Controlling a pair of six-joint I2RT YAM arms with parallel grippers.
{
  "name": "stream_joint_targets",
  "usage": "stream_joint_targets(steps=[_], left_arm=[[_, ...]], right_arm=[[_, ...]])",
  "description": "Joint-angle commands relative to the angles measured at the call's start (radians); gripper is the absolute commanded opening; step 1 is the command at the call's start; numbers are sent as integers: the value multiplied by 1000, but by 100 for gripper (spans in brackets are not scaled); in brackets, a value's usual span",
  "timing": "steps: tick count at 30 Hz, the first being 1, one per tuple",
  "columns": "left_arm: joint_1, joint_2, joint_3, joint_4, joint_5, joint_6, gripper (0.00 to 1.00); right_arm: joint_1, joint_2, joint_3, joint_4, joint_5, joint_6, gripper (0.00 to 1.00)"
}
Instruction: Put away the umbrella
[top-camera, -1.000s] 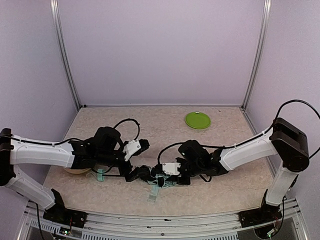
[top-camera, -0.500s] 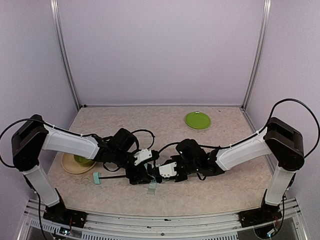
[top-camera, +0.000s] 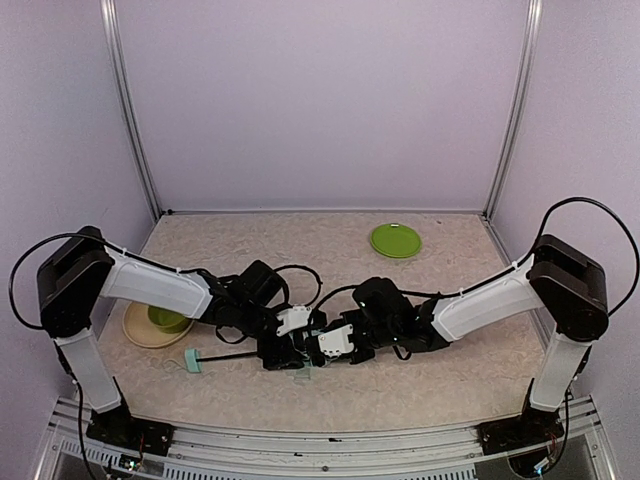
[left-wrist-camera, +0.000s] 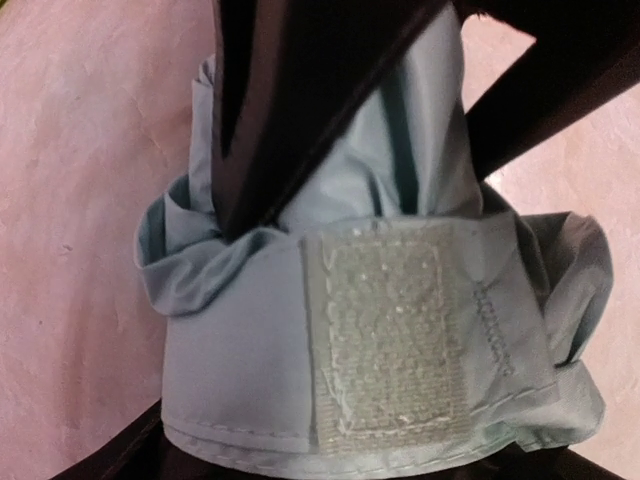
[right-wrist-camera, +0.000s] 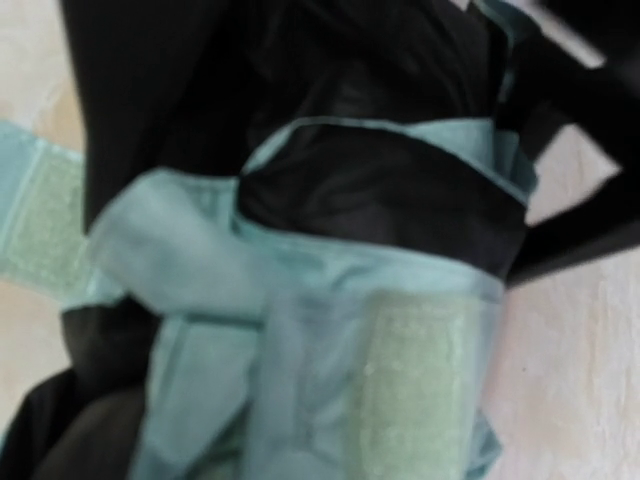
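The bundled canopy, with the velcro patch in its middle, is between my open fingers. My left gripper should close now. Closing now would hold the canopy.
The umbrella (top-camera: 303, 373) lies at the table's front centre, its mint handle (top-camera: 193, 361) out to the left on the thin black shaft (top-camera: 230, 354). My left gripper (top-camera: 291, 354) stands open right at the bundled canopy. In the left wrist view the pale mint fabric (left-wrist-camera: 230, 340) and its velcro patch (left-wrist-camera: 385, 340) fill the frame. My right gripper (top-camera: 320, 351) is open around the canopy from the right. The right wrist view is filled by mint fabric (right-wrist-camera: 300, 340), black lining (right-wrist-camera: 380, 200) and a velcro tab (right-wrist-camera: 420, 380). Both grippers' fingertips are hidden by cloth.
A green plate (top-camera: 396, 240) lies at the back right. A green bowl (top-camera: 165, 319) sits on a tan plate (top-camera: 135, 330) at the left, beside my left arm. Metal frame posts (top-camera: 130, 120) and purple walls close in the table.
My left arm has swung in from the left and its gripper now sits against the canopy. The umbrella handle slid toward the front. The right gripper stayed at the canopy and barely moved.
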Motion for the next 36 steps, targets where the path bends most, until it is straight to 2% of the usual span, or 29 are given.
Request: stream_joint_targets(steps=[1,4,10,12,13,15,17,19,23,26,30,32,34,36], left_arm=[[12,28,32,-53,13,-10,83],[31,63,78,-116,44,-9,54],[13,96,105,-158,120,-20,20],[10,97,106,-162,130,-35,4],[10,95,107,-162,133,-44,0],[8,85,106,-153,126,-66,0],[2,67,103,-127,80,-105,0],[-4,39,92,-62,4,-159,0],[-11,-17,51,64,-133,-277,0],[-17,-44,23,125,-194,-304,0],[-17,-58,13,166,-256,-339,0],[-21,-77,15,181,-264,-344,0],[-32,-96,40,167,-289,-332,0],[-48,-109,78,128,-312,-306,0]], right_arm=[[-17,-2,-23,-34,-7,-45,8],[-29,-11,-24,-24,3,-44,8],[-50,-24,-19,37,15,0,7],[-60,-32,-21,63,18,19,9],[-65,-37,-24,75,18,28,11],[-74,-53,-35,98,20,45,22],[-82,-69,-50,123,30,60,40],[-86,-85,-66,137,56,71,54],[-86,-134,-121,169,114,101,63],[-89,-198,-167,193,140,146,67],[-100,-289,-209,185,127,293,73],[-115,-335,-232,185,56,413,91],[-151,-368,-250,193,-65,572,93],[-213,-383,-274,220,-248,716,92]])
